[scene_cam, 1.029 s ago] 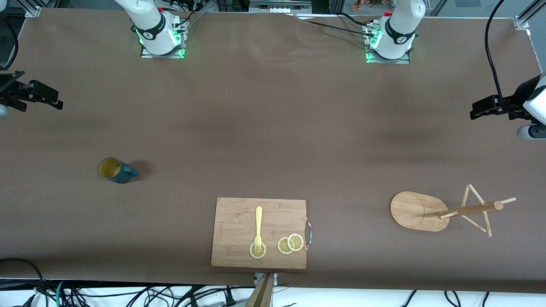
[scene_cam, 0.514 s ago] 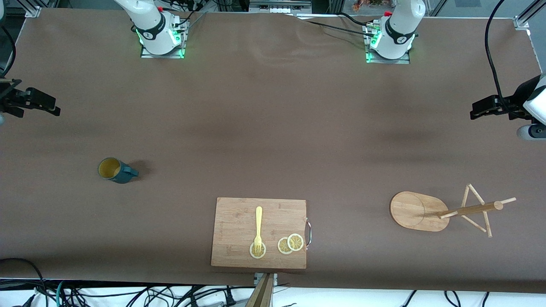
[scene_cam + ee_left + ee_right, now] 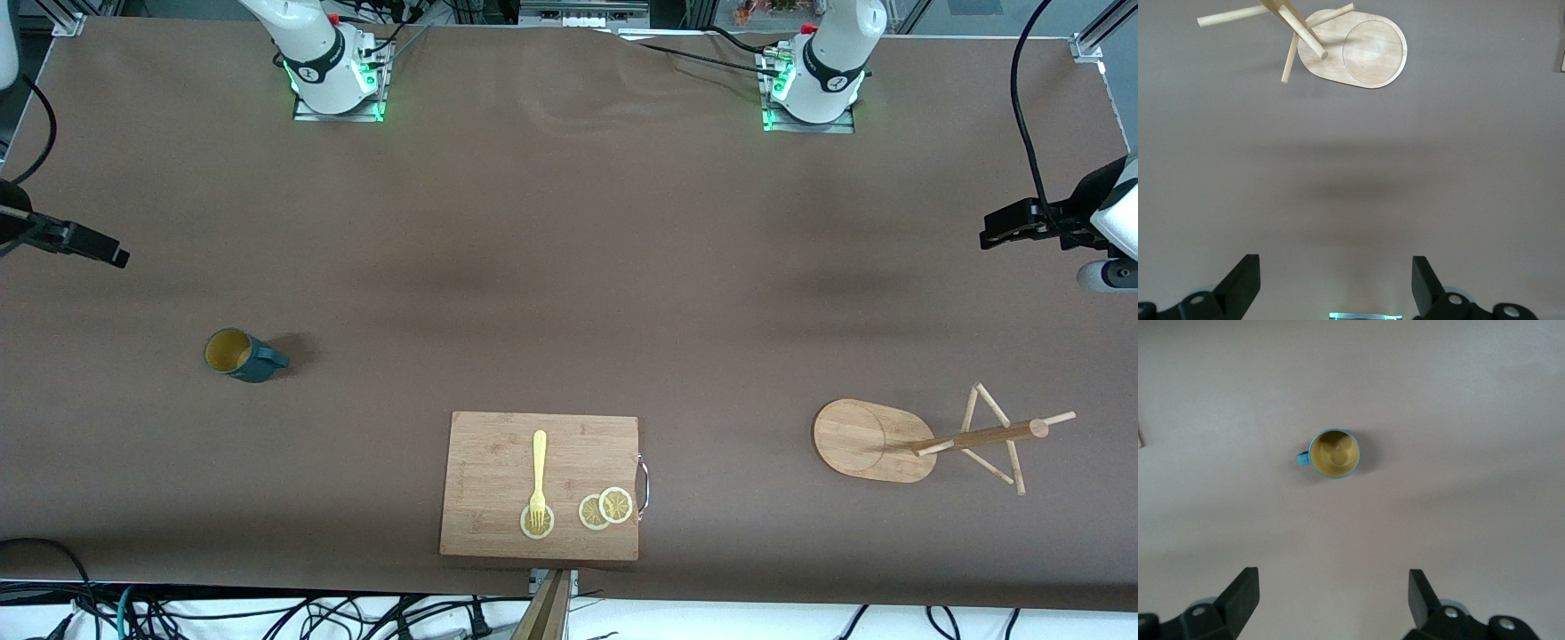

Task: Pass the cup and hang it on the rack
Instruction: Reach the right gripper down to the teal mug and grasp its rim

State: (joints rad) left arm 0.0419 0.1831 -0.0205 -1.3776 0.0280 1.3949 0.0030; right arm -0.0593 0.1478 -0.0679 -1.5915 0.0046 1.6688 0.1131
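Note:
The cup should next be grabbed by its rim (image 3: pixel 210 356) with my right gripper, which leaves the cup's handle (image 3: pixel 279 359) free to hang on the rack.
The cup (image 3: pixel 238 355), a dark teal mug with a yellow inside, stands upright on the table toward the right arm's end, its handle toward the middle. It also shows in the right wrist view (image 3: pixel 1333 453). My right gripper (image 3: pixel 108 252) is open and empty, in the air over the table's edge at that end, apart from the cup. The rack (image 3: pixel 976 436) stands on its oval base (image 3: pixel 858 437) toward the left arm's end; it shows in the left wrist view (image 3: pixel 1365 50). My left gripper (image 3: pixel 1000 233) is open and empty, in the air at that end, waiting.
A rectangular bamboo cutting board (image 3: pixel 493 462) lies at the table's middle, near the front camera's edge. On it are a yellow fork (image 3: pixel 539 476) and lemon slices (image 3: pixel 605 508). Both arm bases stand along the edge farthest from the camera.
My right gripper has shifted along the table's end toward the cup's side and turned. The left arm, the cup and the rack have not moved.

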